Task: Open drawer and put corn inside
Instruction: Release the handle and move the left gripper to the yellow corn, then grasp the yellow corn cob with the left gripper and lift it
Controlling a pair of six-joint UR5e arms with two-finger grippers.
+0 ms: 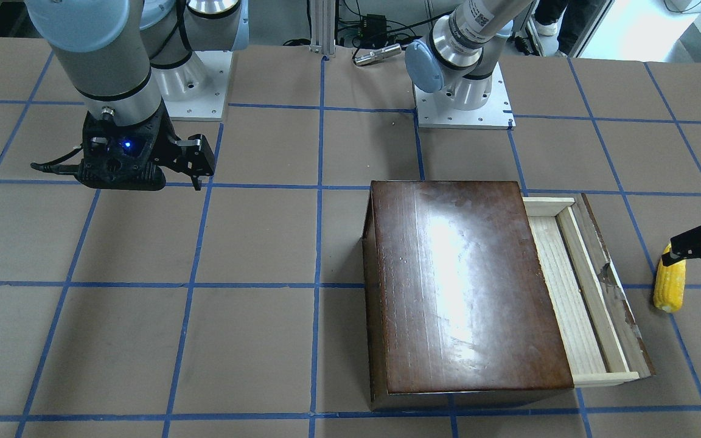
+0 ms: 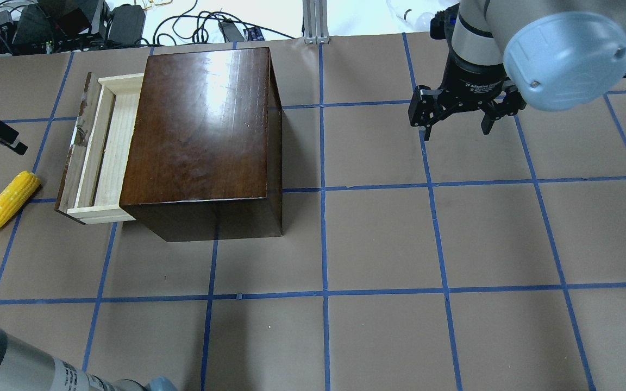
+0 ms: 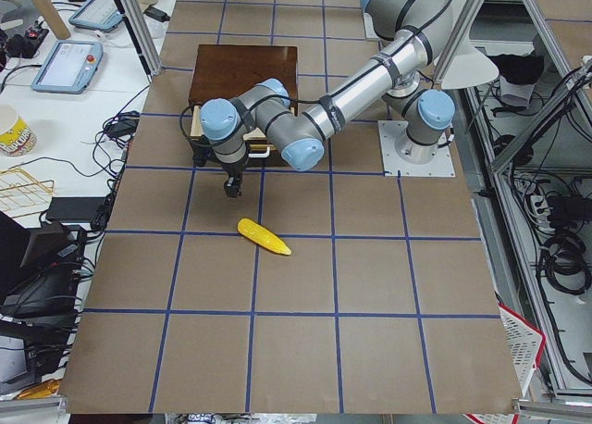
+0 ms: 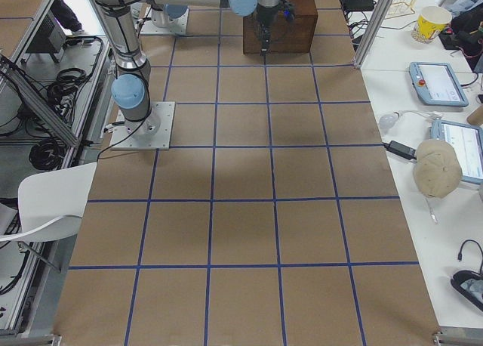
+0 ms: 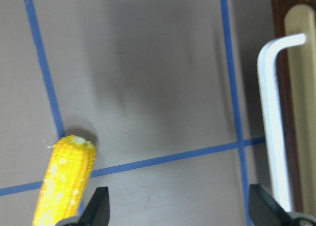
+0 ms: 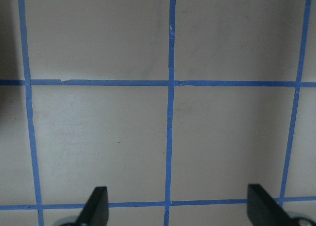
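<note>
The yellow corn should be gripped next by my left gripper around the middle of its cob [image 1: 670,281], so that it can go inside the open drawer [image 1: 575,298].
The drawer [image 1: 575,298] of pale wood stands partly pulled out of the glossy dark-brown box [image 1: 466,286]; it shows in the overhead view [image 2: 109,146] too. The yellow corn [image 1: 670,286] lies on the table just beyond the drawer's dark front panel, also seen from overhead [image 2: 8,203] and from the left [image 3: 264,237]. My left gripper [image 1: 700,255] is open and empty, hovering over the corn's blunt end. In the left wrist view the corn [image 5: 64,181] lies by one fingertip and the metal pull [image 5: 274,137] by the other. My right gripper [image 2: 456,133] is open and empty over bare table, far from the box.
The table is brown with a blue tape grid. The arm bases [image 1: 463,109] stand at the robot's edge. Cables and devices [image 2: 74,24] lie past the far edge behind the box. The right wrist view shows only the tabletop [image 6: 173,112].
</note>
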